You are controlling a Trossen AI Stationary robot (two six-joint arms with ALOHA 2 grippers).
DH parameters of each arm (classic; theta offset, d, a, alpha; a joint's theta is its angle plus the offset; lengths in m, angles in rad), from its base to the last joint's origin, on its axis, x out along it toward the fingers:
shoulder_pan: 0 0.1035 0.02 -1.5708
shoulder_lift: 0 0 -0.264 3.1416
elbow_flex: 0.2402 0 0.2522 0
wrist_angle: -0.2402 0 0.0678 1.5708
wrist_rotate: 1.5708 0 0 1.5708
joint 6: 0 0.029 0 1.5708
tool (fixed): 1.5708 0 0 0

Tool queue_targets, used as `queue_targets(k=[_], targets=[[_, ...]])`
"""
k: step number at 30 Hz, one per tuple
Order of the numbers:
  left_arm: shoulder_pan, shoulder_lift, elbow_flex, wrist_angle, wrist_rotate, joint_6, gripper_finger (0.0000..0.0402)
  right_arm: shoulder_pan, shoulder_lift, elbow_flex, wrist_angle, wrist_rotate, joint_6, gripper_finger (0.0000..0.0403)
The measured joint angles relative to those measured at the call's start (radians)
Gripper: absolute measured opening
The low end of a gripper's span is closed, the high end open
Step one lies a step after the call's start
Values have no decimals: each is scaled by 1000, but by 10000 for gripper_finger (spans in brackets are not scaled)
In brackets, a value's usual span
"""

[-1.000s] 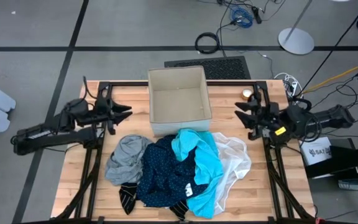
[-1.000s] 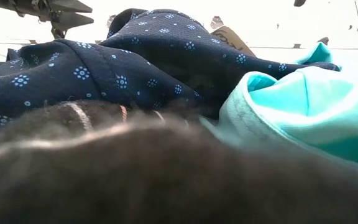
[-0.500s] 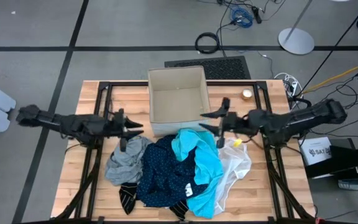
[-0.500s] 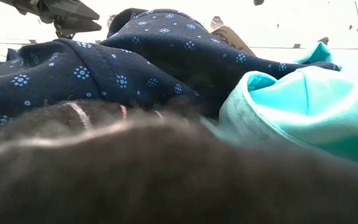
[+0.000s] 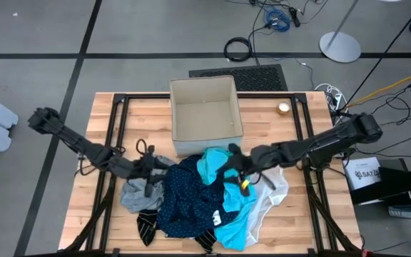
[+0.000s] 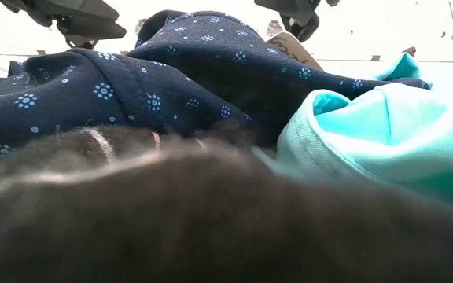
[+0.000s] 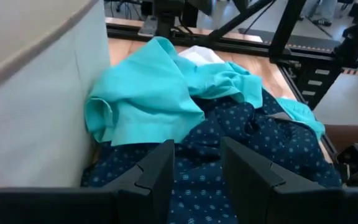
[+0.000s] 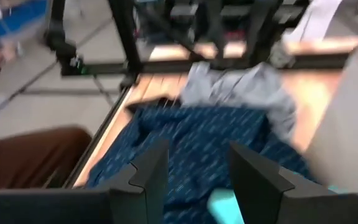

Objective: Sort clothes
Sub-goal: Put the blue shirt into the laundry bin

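My right gripper grabs the navy dotted piece by its fabric edge next, to sort it into the box.
The clothes lie in one pile on the near half of the table: a grey top (image 5: pixel 138 187), a navy dotted piece (image 5: pixel 188 200), a turquoise shirt (image 5: pixel 235 194), a white sheer piece (image 5: pixel 273 185) and black striped socks (image 5: pixel 146 225). My left gripper (image 5: pixel 161 165) hangs open over the seam between grey top and navy piece. Its wrist view shows the navy piece (image 7: pixel 241 155) and turquoise shirt (image 7: pixel 148 99) beyond the fingers (image 7: pixel 197 165). My right gripper (image 5: pixel 228 165) hangs open over the turquoise shirt, facing the navy piece (image 8: pixel 197 143) and grey top (image 8: pixel 241 93).
A beige fabric box (image 5: pixel 202 78) stands open at the table's far middle, its near wall close behind the pile and beside my left gripper (image 7: pixel 36 93). A small round object (image 5: pixel 284 108) lies at the far right. Black frame rails (image 5: pixel 113 135) run along both sides.
Both arms have swung in from the table's sides toward the pile and sunk lower. My left gripper has gone right and nearer, to the grey top's edge. My right gripper has gone left and nearer, over the turquoise shirt. The clothes have not moved.
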Motion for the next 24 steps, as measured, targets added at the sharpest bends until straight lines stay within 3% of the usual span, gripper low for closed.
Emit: queue_targets(k=[13, 24], targets=[[-8, 113, 0, 95, 1, -26, 138, 126, 291, 366, -594, 43, 105, 152], [-10, 119, 0, 95, 9, -24, 138, 114, 406, 399, -589, 72, 98, 166]])
